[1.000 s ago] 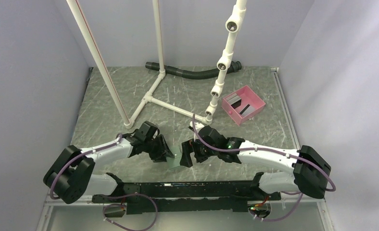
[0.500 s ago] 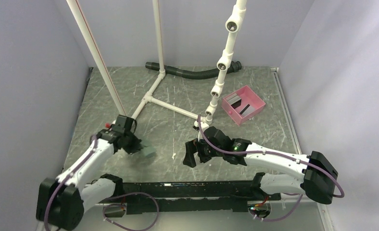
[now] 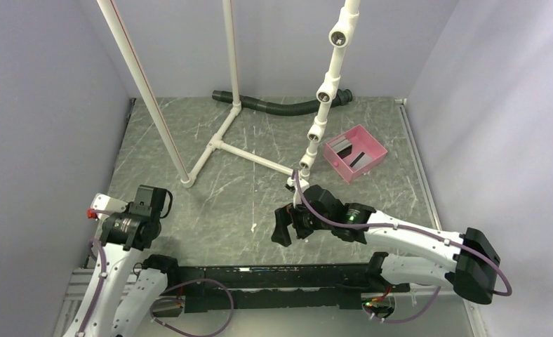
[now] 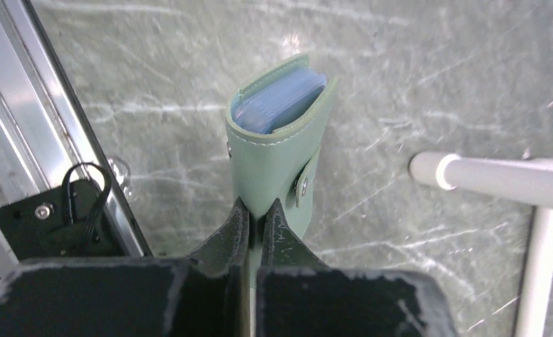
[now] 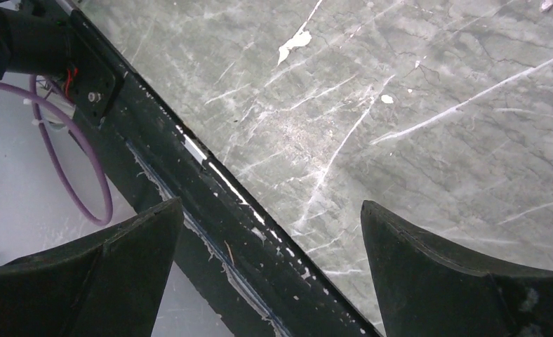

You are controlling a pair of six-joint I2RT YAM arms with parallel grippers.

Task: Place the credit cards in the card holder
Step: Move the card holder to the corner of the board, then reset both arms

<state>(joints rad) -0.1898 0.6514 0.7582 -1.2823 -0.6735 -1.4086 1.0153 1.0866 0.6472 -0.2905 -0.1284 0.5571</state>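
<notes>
My left gripper should keep holding the card holder [image 4: 277, 151]: the card holder is above the table, so if I opened now, it would drop. I should lower it about 7 cm and move it about 2 cm to the left first, then let go.
My left gripper [image 4: 257, 208] is shut on the lower edge of the sage-green card holder [image 4: 277, 151]. The holder is folded, its pale blue inside showing at the far end, and it is held above the table near the left rail. In the top view my left gripper [image 3: 151, 203] is at the left edge and hides the holder. My right gripper [image 3: 282, 228] is open and empty over the table's near edge, as the right wrist view [image 5: 271, 203] also shows. Grey and black credit cards [image 3: 344, 146] lie in the pink tray [image 3: 372, 140] at the back right.
A white PVC pipe frame [image 3: 221, 137] stands on the table, with one foot [image 4: 470, 175] close to the card holder. A jointed white pipe [image 3: 323, 91] rises in the middle. A black corrugated hose [image 3: 281, 107] lies at the back. The black base rail [image 5: 189, 175] runs along the near edge.
My left arm has swung from the table's centre back to the left edge, carrying the card holder. My right gripper has stayed near the centre, open.
</notes>
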